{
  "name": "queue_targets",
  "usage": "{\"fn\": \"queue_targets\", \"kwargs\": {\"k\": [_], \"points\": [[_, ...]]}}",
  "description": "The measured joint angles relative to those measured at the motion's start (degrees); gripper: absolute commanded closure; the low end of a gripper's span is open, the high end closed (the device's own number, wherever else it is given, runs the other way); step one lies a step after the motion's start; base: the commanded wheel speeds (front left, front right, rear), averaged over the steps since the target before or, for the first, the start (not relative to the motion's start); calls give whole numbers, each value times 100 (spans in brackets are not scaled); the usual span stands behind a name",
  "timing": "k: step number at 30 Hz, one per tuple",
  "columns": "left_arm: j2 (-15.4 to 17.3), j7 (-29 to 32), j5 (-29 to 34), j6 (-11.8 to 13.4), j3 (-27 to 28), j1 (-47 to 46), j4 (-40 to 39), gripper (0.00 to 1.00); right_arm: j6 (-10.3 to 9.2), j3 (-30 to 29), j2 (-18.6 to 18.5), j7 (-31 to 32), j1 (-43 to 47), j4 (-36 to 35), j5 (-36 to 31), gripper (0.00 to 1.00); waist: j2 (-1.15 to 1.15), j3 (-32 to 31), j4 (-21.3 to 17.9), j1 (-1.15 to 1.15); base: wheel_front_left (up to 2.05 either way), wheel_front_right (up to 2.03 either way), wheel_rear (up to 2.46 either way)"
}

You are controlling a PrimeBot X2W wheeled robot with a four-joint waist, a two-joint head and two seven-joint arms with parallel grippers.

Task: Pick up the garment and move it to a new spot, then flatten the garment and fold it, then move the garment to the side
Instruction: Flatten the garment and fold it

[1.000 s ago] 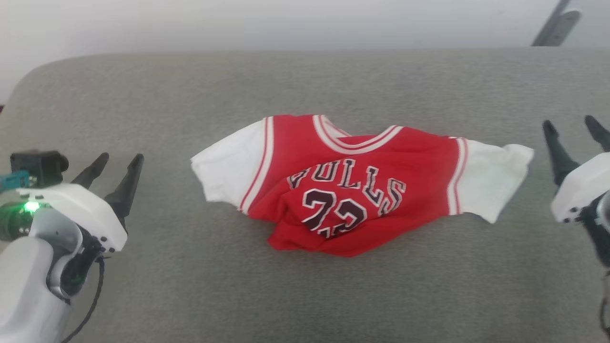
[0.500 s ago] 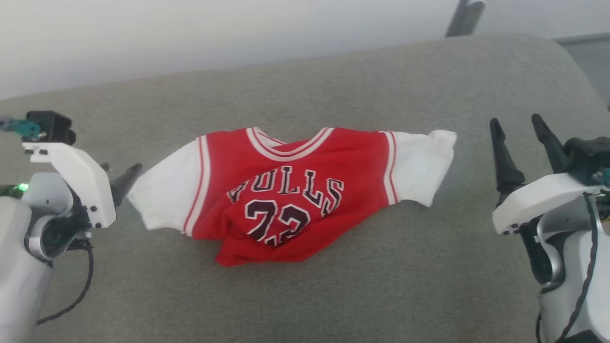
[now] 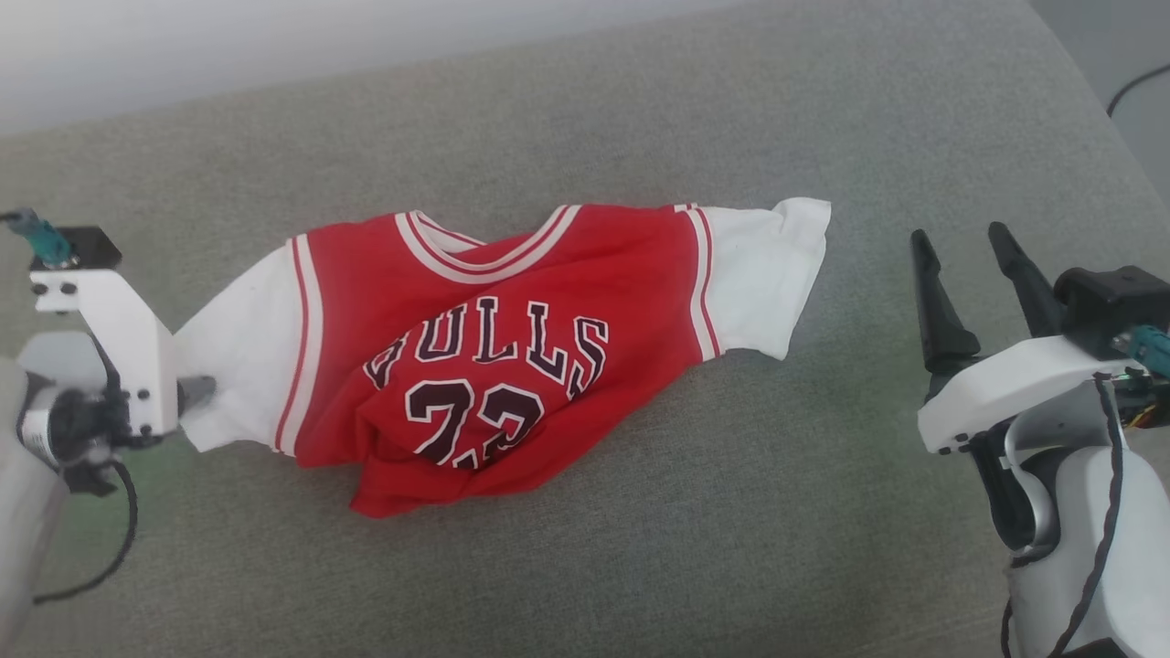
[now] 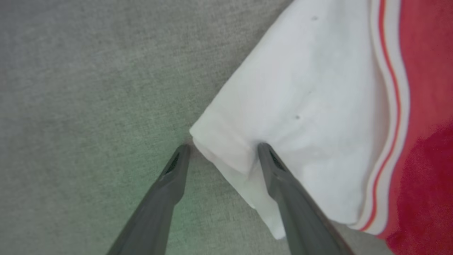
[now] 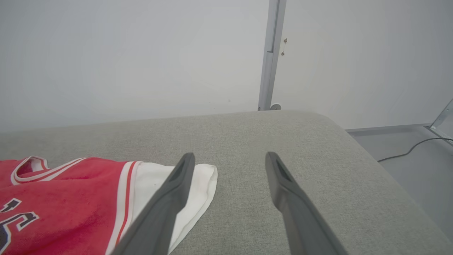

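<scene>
I next need my right gripper to grab the white sleeve's cuff hem at its shoulder-side corner (image 3: pixel 808 210), which bunches up while the rest of the sleeve (image 3: pixel 751 287) lies flat.
The garment (image 3: pixel 512 274) lies crumpled face up on the grey cushion (image 3: pixel 640 567), red with white sleeves and black lettering. My left gripper (image 3: pixel 190 395) points down at the outer end of the garment's left sleeve. In the left wrist view the left gripper (image 4: pixel 223 148) is open and straddles the corner of the white sleeve (image 4: pixel 311 88): one fingertip rests on the cushion, the other on the cloth. My right gripper (image 3: pixel 960 239) stands open to the right of the other sleeve, apart from it. The right gripper (image 5: pixel 230 156) holds nothing, and the garment (image 5: pixel 70 198) sits at the lower left.
The cushion's rounded right edge (image 5: pixel 354 141) drops to a grey floor with a dark cable (image 5: pixel 407 152). A white wall and a thin pole (image 5: pixel 270 53) stand behind the cushion. Bare cushion surrounds the garment in front and behind.
The head camera has swung and dipped, shifting the whole picture. My left gripper has tipped downward and come in over the left sleeve's end. The right gripper stays open beside the right sleeve.
</scene>
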Motion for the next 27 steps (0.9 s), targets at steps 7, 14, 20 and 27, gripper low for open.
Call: {"fn": "queue_targets", "kwargs": {"k": [7,14,20,27], "points": [[-123,-2,75,-107,-60,-455,578,0,0,158,23,234,-18,9,94,0,0,257,-76,0,0,0,0],[-264,-78,87,-380,-172,-885,1014,100,0,274,-177,902,-323,215,372,0,0,446,29,0,0,0,0],[-511,-204,122,-527,-312,-1199,1191,100,0,337,-459,1634,-793,565,566,0,1,616,281,0,0,0,0],[-828,-435,135,-627,-461,-1580,1334,100,1,350,-677,2576,-1384,1203,651,0,1,852,643,0,0,0,0]]}}
